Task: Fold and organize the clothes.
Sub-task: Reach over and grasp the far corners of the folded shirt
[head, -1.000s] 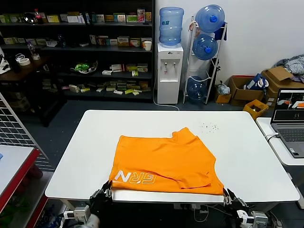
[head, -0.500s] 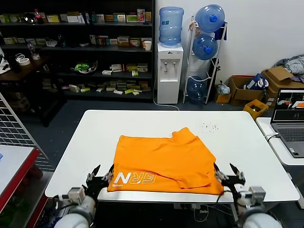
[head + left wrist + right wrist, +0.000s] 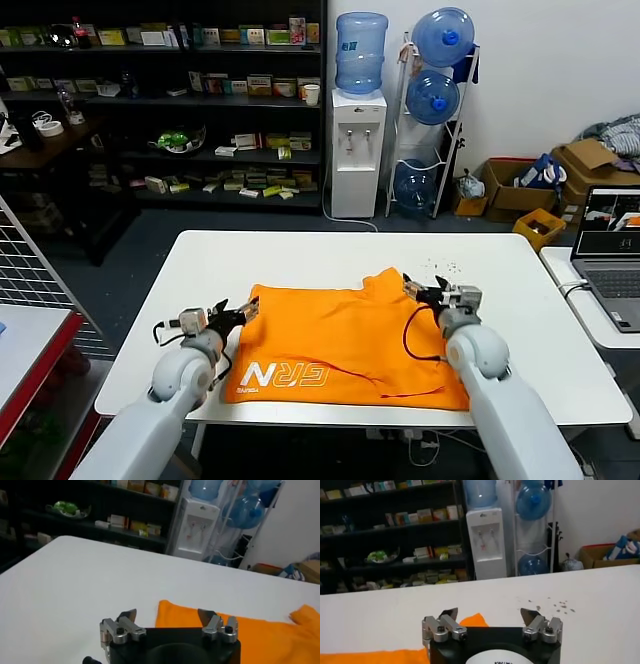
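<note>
My left gripper should next grab the orange T-shirt by the corner (image 3: 260, 291) across from the lettering. Then I should fold it over toward its white lettering (image 3: 283, 374).
The clothes are one orange T-shirt (image 3: 350, 335) lying partly folded on the white table (image 3: 300, 255), with white lettering at its near left. My left gripper (image 3: 243, 314) hovers open at the shirt's far left corner. In the left wrist view the left gripper (image 3: 167, 615) holds nothing, and the shirt's edge (image 3: 260, 635) lies just beyond it. My right gripper (image 3: 422, 288) hovers open at the raised far right corner. In the right wrist view the right gripper (image 3: 489, 614) is empty above an orange tip (image 3: 472, 620).
A laptop (image 3: 610, 255) sits on a side table at the right. Dark specks (image 3: 440, 267) dot the table behind the shirt. A red-edged table (image 3: 35, 345) stands at the left. A water dispenser (image 3: 357, 150) and shelves (image 3: 160, 110) are far behind.
Both arms have come up from below the table's near edge and forward to the shirt's far corners. Both sets of jaws have spread from nearly closed to wide.
</note>
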Controlling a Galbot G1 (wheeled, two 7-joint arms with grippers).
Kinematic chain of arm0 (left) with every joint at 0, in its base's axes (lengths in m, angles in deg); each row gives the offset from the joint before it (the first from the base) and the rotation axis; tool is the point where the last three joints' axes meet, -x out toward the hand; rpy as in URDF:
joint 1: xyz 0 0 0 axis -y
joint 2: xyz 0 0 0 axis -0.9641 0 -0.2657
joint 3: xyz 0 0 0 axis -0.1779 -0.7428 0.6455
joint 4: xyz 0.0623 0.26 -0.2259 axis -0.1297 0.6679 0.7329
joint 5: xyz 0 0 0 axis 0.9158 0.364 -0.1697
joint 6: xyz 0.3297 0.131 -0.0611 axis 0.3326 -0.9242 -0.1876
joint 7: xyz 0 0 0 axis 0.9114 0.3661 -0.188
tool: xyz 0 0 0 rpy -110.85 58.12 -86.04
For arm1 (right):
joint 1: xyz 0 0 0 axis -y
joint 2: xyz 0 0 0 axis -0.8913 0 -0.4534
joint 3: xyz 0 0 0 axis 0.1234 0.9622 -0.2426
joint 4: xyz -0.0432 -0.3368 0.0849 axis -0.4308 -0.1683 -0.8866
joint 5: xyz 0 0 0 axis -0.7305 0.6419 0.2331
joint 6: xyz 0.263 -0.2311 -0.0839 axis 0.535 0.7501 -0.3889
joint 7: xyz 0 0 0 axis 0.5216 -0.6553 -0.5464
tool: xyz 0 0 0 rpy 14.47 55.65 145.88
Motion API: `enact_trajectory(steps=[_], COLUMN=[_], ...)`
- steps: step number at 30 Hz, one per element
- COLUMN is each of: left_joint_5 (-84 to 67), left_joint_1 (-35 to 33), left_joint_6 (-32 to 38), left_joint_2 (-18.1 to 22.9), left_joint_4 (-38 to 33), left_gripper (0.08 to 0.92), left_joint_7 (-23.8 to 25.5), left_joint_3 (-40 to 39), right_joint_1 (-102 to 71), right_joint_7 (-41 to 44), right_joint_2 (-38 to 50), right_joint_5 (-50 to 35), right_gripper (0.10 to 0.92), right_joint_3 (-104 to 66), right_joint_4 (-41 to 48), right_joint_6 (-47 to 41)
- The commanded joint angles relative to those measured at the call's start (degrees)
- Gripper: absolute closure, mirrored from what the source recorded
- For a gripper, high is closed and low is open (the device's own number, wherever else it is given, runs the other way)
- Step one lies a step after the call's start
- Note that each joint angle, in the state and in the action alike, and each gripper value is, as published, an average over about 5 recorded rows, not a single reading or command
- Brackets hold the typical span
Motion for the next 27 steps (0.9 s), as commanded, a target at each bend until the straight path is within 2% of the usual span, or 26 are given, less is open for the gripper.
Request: enact_trajectory(steps=[1,18,23,27], left_joint_5=[-3.4,0.11,0.4,0.42], left_joint_1=[13.46,13.64,13.08,12.62], left_joint_6=[-2.05,-1.59,-1.59,-1.58], left_joint_2=[0.33,2.39,2.32,2.29], left_joint_4=[14.82,16.67,16.95,16.97], left_gripper=[0.177,0.177,0.186,0.265], left_joint_7=[1.63,3.18,3.18,3.39], left_joint_3=[-6.29,-8.24,-8.3,-8.27], right_joint_1=[13.37,11.37,11.25,11.19], right_joint_7=[0.59,2.42,2.6,2.61], right_joint_2=[-2.79,-3.53,-3.75,-3.84], right_joint_5=[0.06,0.68,0.53,0.34], right_gripper=[0.203,0.22,0.341,0.454], right_joint_3=[5.8,4.79,5.17,5.49], right_joint_4=[18.52,19.27,19.05,18.86], right_joint_6=[-2.68,-2.51,-2.81,-3.05])
